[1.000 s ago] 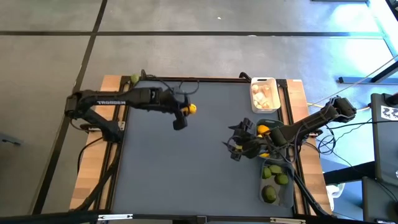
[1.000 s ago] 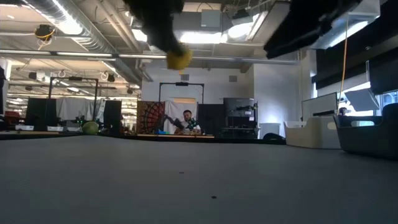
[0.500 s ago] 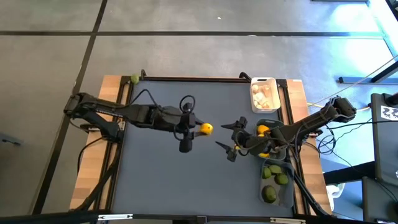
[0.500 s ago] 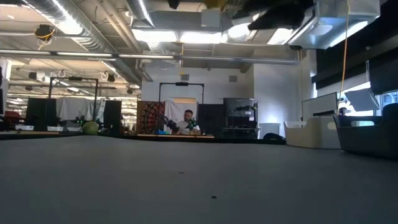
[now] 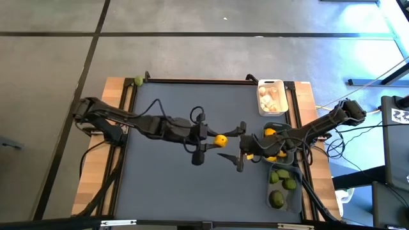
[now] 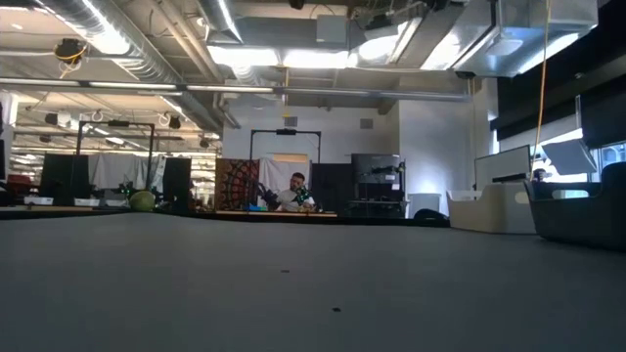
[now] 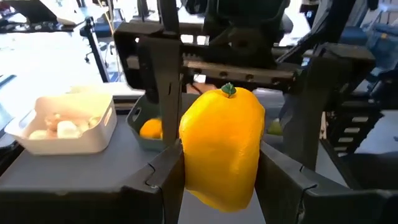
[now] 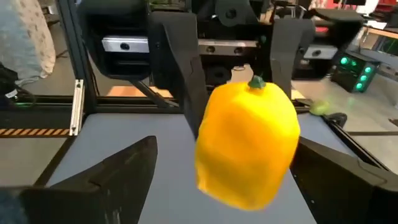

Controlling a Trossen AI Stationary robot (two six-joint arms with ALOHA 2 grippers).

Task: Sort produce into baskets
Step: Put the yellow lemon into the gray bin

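Observation:
My right gripper takes hold of the lemon by its end [image 8: 236,188] opposite the green stem next, to sort it into the dark basket.
A yellow lemon [image 5: 220,140] hangs above the middle of the table with my left gripper [image 5: 216,140] shut on it. My right gripper [image 5: 225,144] faces it from the right, open. Its fingers [image 8: 115,177] stand on either side of the lemon [image 8: 249,146], apart from it. The white basket [image 5: 271,97] of garlic bulbs stands at the far right. The dark basket [image 5: 276,125] holding lemons is next to it. The grey basket [image 5: 282,185] with limes is nearer. My left gripper pinches the lemon's two opposite sides [image 7: 189,165] between its two fingers. They come at it almost level from the table's left. The lemon is lifted clear of the table, its green stem end [image 7: 228,90] up.
One lime [image 5: 137,81] lies at the far left corner on the wooden border, and the low view shows it [image 6: 143,200] too. The three baskets line the right edge. The dark mat [image 5: 166,185] is bare at the left and near side.
My left gripper has carried the lemon toward the table's right and somewhat nearer, up to my right gripper, tipping from pointing down to almost level. My right gripper has risen a little, tipped up to near level and turned to face the lemon, staying open.

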